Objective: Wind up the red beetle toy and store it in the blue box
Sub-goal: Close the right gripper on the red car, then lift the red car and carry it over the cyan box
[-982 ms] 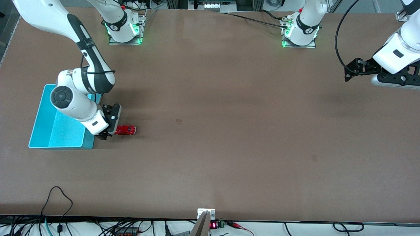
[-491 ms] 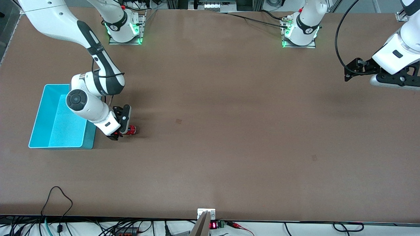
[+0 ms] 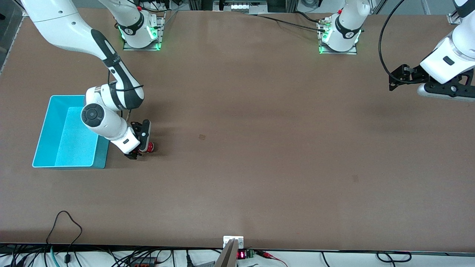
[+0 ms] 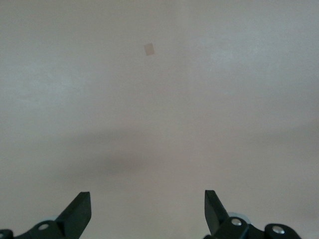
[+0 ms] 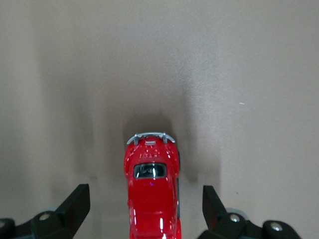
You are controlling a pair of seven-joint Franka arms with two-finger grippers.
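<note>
My open fingers are on either side of the red beetle toy's body [image 5: 152, 199] in the right wrist view. I should close my right gripper on the toy now.
The red beetle toy [image 3: 149, 147] stands on the brown table beside the blue box [image 3: 48, 122], toward the right arm's end. My right gripper [image 3: 141, 148] is low over the toy and covers most of it in the front view. In the right wrist view the toy [image 5: 152, 191] lies between the two open fingers [image 5: 75, 206], with a gap on each side. My right gripper [image 5: 144, 206] is open and does not touch it. My left gripper [image 3: 399, 78] is open and empty, held above the table at the left arm's end; it also shows in the left wrist view [image 4: 148, 206].
The blue box holds nothing that I can see. A small dark mark [image 3: 202, 137] lies on the table near the middle. Cables [image 3: 66, 222] run along the table's edge nearest the front camera.
My right arm has shifted slightly from beside the toy and come down over it. The toy has not moved. The left arm has barely shifted.
</note>
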